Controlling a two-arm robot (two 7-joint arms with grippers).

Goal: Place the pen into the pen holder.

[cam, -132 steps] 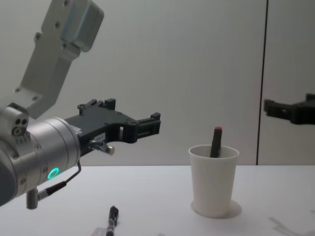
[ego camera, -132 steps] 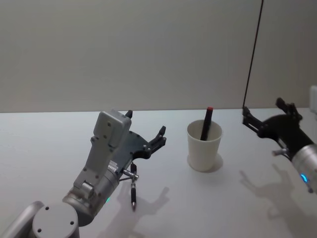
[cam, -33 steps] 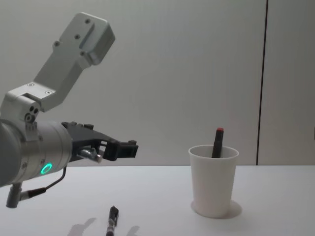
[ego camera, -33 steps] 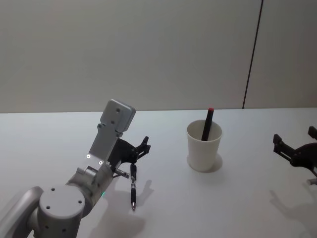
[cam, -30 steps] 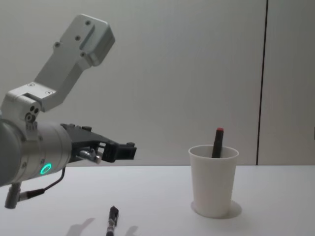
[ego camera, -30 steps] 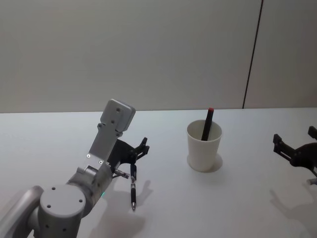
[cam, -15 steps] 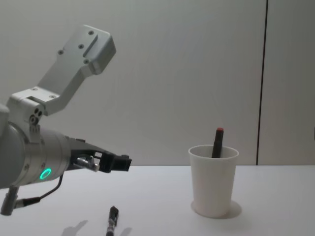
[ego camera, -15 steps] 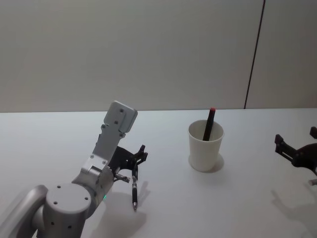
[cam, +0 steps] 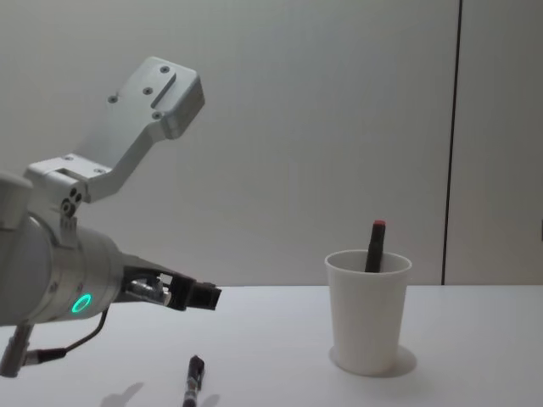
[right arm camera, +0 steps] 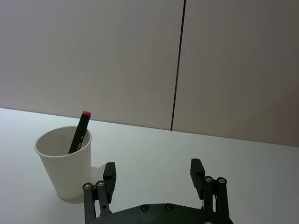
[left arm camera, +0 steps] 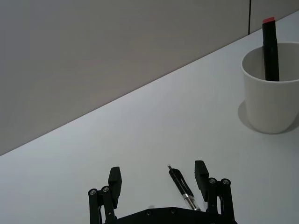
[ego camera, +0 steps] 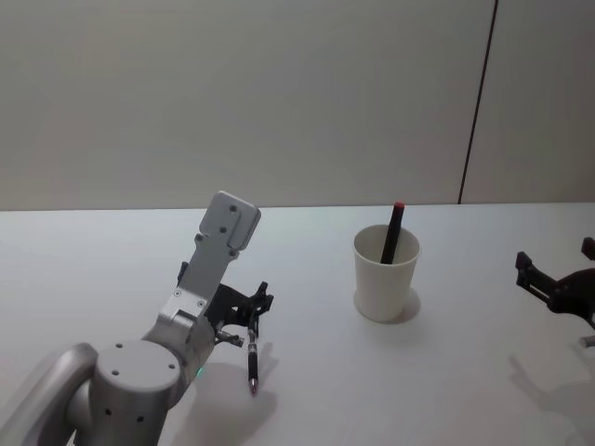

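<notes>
The pen needs to be taken by its black grip section with my left gripper, which leaves the pen's black clip end (cam: 195, 370) free on the way to the pen holder.
A black pen (ego camera: 252, 358) lies flat on the white table (ego camera: 372, 390), left of the pen holder (ego camera: 386, 276), a white paper cup. A black marker with a red cap (ego camera: 394, 230) leans inside the cup. My left gripper (ego camera: 256, 307) hangs open just above the pen's far end. In the left wrist view the pen (left arm camera: 182, 189) lies between the open fingers (left arm camera: 201, 173), nearer one of them, with the gripper (left arm camera: 157, 176) above the table. My right gripper (ego camera: 558, 283) is open at the table's right edge, well away from the cup (right arm camera: 65, 163).
A plain grey wall with a dark vertical seam (ego camera: 474, 102) stands behind the table. The left arm's grey forearm link (cam: 127, 127) rises high on the left in the chest view. The pen holder (cam: 367, 314) stands about a hand's width right of the pen (cam: 193, 381).
The left gripper has dropped lower and drawn back toward the lying pen over the last second. The right gripper has stayed still at the right edge.
</notes>
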